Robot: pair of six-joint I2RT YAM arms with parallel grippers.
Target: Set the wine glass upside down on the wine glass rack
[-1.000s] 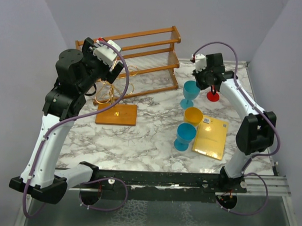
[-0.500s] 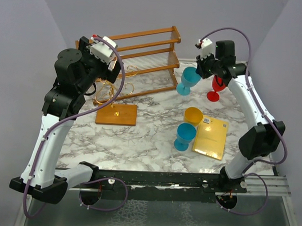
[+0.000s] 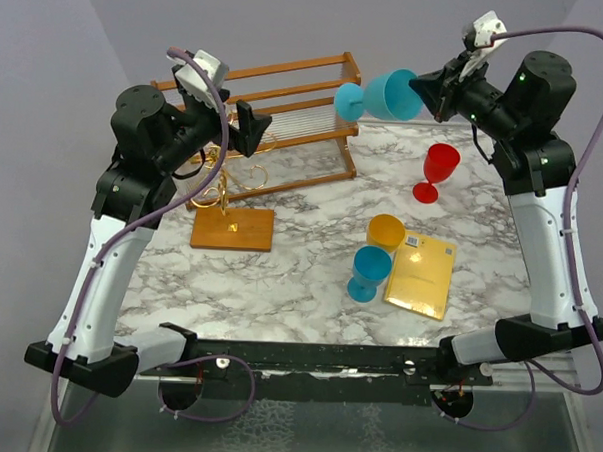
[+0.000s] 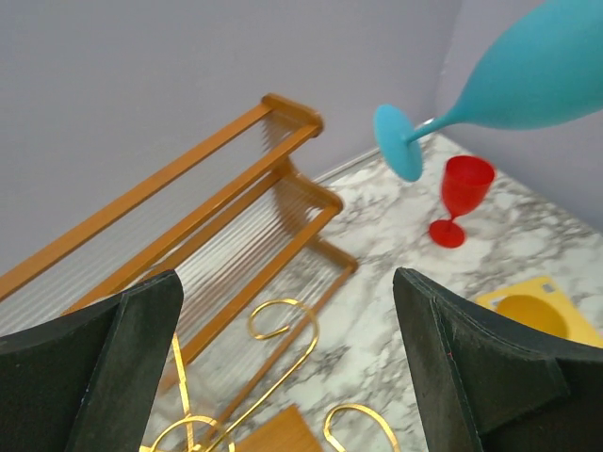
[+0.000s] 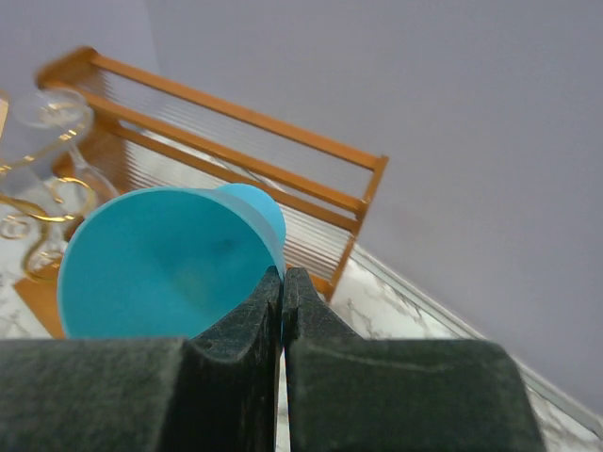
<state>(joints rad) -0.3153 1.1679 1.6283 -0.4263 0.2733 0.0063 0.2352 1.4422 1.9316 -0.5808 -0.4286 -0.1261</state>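
The left gripper should take hold of the teal glass by its foot's rim (image 3: 348, 102) (image 4: 397, 142) next, so that the glass's stem stays free to go into the rack's loop.
A teal wine glass (image 3: 387, 95) is held high in the air, tipped on its side with its foot pointing left, above the right end of the slatted shelf. My right gripper (image 3: 429, 90) is shut on its rim (image 5: 160, 264), jaws pinched together on the edge (image 5: 283, 281). The glass also shows at the upper right of the left wrist view (image 4: 528, 75). The gold wire rack (image 3: 219, 182) stands on its orange-brown base (image 3: 233, 228) at the left. My left gripper (image 3: 240, 133) is open and empty above the rack's loops (image 4: 283, 320).
A two-tier wooden slatted shelf (image 3: 287, 110) stands at the back. A red glass (image 3: 437, 172), a yellow cup (image 3: 385, 231), a second blue glass (image 3: 369, 272) and a yellow book (image 3: 421, 276) sit at the right. A clear glass (image 5: 52, 108) seems to hang on the gold rack.
My right arm has lifted the teal glass off the table, carried it up and back, and tipped it sideways. My left gripper has turned to the right above the gold rack.
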